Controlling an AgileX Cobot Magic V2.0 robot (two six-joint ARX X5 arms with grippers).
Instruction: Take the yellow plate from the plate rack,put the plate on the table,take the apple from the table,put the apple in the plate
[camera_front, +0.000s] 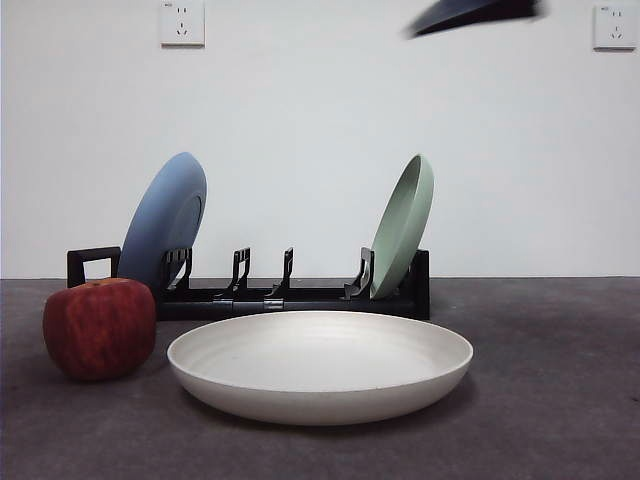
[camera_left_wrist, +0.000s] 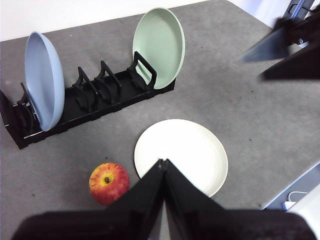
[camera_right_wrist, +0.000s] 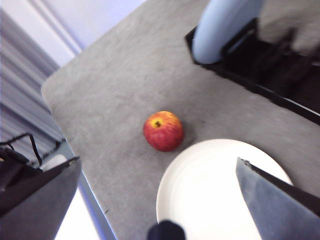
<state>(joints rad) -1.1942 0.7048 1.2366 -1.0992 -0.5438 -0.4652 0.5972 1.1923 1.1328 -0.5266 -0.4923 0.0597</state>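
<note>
My right gripper next needs to grab the apple (camera_front: 100, 328) by its round red sides, so it can put the apple in the plate (camera_front: 320, 355).
The white plate (camera_front: 320, 365) lies flat on the table (camera_front: 560, 420), in front of the plate rack (camera_front: 290, 295). The apple (camera_front: 100, 328) stands on the table just left of the plate, clear of its rim. My left gripper (camera_left_wrist: 162, 162) hangs high above the plate (camera_left_wrist: 181, 155) and the apple (camera_left_wrist: 108, 182), shut with nothing in it. My right gripper (camera_right_wrist: 158, 160) is open and empty, high over the plate (camera_right_wrist: 220, 190) with the apple (camera_right_wrist: 163, 131) beyond it; its view is blurred. In the left wrist view the right gripper (camera_left_wrist: 252, 69) shows off to the side.
The rack holds a blue plate (camera_front: 165, 220) at the handle end and a pale green plate (camera_front: 403, 225) at the other, with bare prongs between. A dark blurred arm tip (camera_front: 475, 12) shows at the top edge. The table's edge (camera_right_wrist: 95, 200) runs near the apple.
</note>
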